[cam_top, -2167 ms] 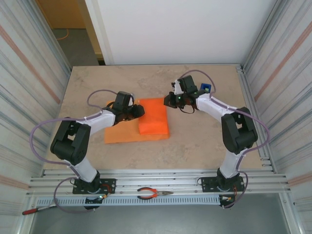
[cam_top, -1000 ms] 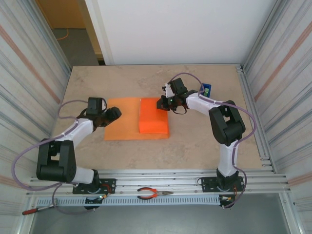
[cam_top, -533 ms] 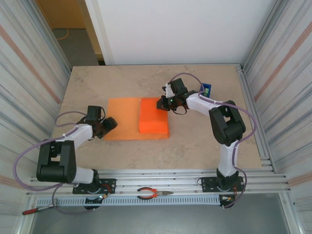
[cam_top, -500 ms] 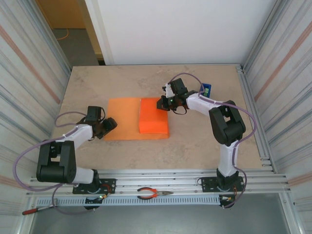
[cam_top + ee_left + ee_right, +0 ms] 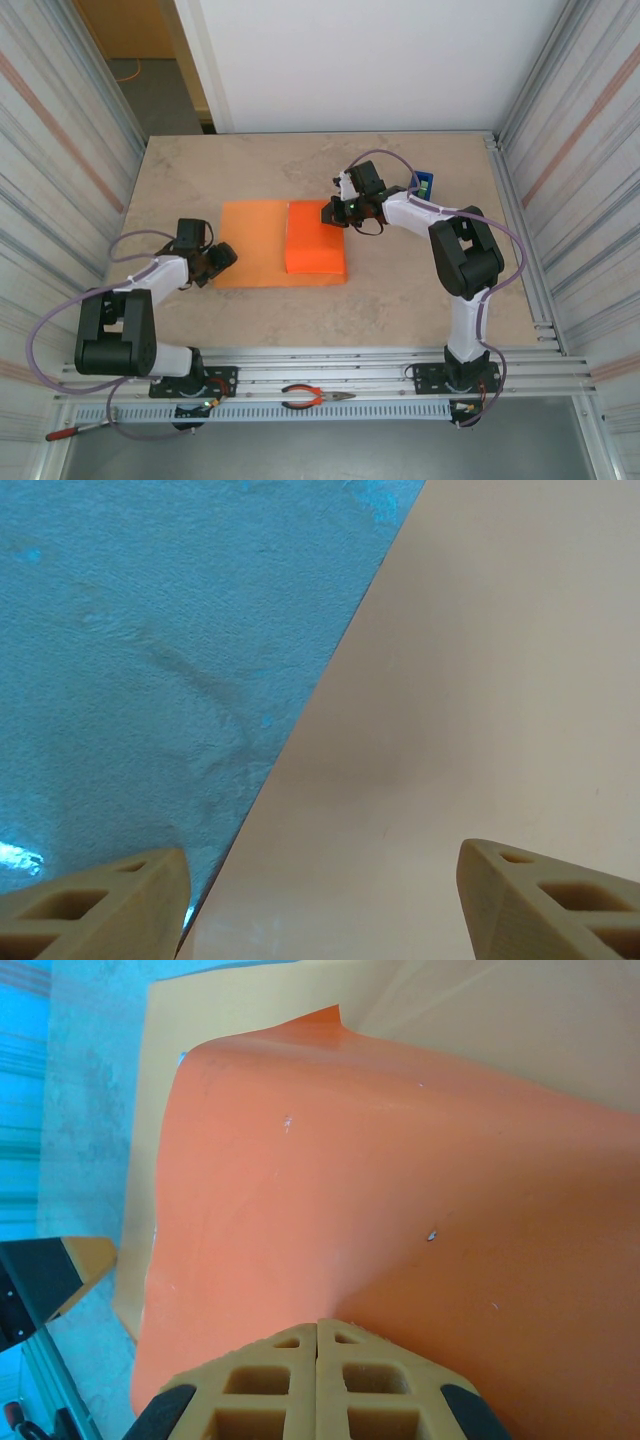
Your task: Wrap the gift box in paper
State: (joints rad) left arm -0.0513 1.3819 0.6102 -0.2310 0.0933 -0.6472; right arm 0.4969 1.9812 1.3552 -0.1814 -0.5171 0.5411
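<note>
I need to grab the orange paper with my left gripper by its free outer edge (image 5: 217, 274) (image 5: 238, 842), away from the covered box. Then I can wrap the paper over.
The orange paper (image 5: 250, 248) lies flat on the table, its right part folded over the gift box, which shows as a raised orange block (image 5: 316, 242). My right gripper (image 5: 336, 212) is shut, its joined fingertips (image 5: 318, 1345) pressing on the paper at the block's far right corner. My left gripper (image 5: 214, 260) is open at the sheet's near left edge. In the left wrist view its fingers (image 5: 105, 905) straddle the paper's edge (image 5: 440, 720), which looks pale there, with nothing held between them. The box's own faces are hidden under the paper.
A blue tape dispenser (image 5: 424, 182) stands behind the right arm near the back right. Orange-handled pliers (image 5: 315, 397) lie on the front rail. Corrugated walls close in both sides of the table (image 5: 250, 165).
My left gripper has pulled back from the block to the paper's left edge and opened wider. The right gripper moved onto the block's corner and has stayed there, shut.
</note>
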